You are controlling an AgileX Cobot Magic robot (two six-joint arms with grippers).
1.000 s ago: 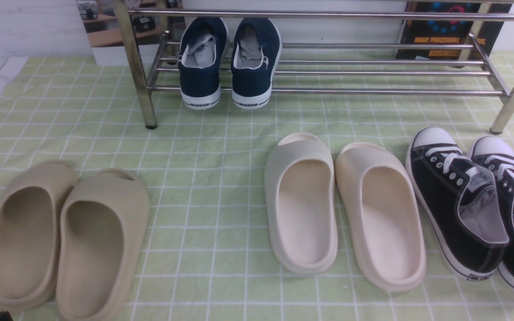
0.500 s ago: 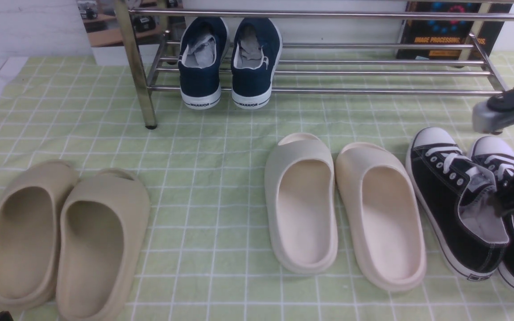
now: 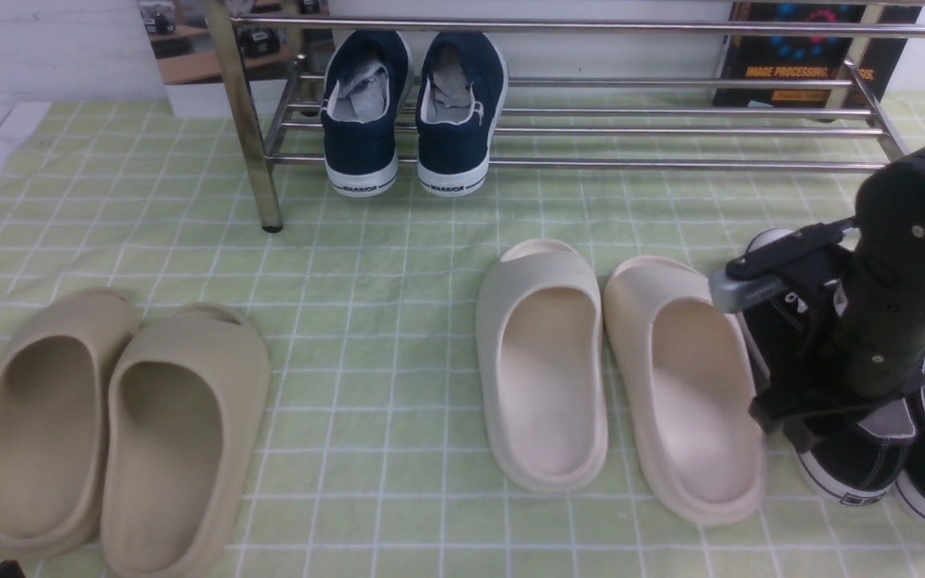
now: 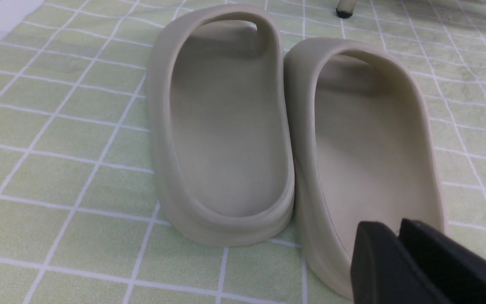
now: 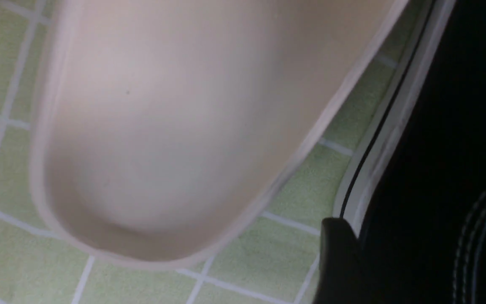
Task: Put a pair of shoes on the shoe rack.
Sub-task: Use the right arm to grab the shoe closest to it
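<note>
The pair needs to go on the chrome shoe rack (image 3: 591,164). My right gripper should next grab the black sneaker by its side near its heel (image 3: 823,464) for that.
The two black canvas sneakers (image 3: 852,474) with white soles lie on the cloth at the right, toes towards the chrome shoe rack (image 3: 591,164). My right arm (image 3: 896,305) hangs over them and hides their toes and laces. In the right wrist view my right gripper (image 5: 411,257) is open around the side wall of the inner black sneaker (image 5: 437,126); one finger (image 5: 336,257) is outside its white sole. My left gripper (image 4: 397,230) is shut and empty, low over the heel of a tan slide (image 4: 373,139).
A navy sneaker pair (image 3: 410,112) stands on the rack's left part. A cream slide pair (image 3: 615,377) lies just left of the black sneakers, close to my right arm. A tan slide pair (image 3: 109,425) lies at the front left. A dark book (image 3: 800,56) stands behind the rack.
My right arm has come in from the right and dropped over the black sneakers, now covering their front halves. The shoes and the left arm have not moved.
</note>
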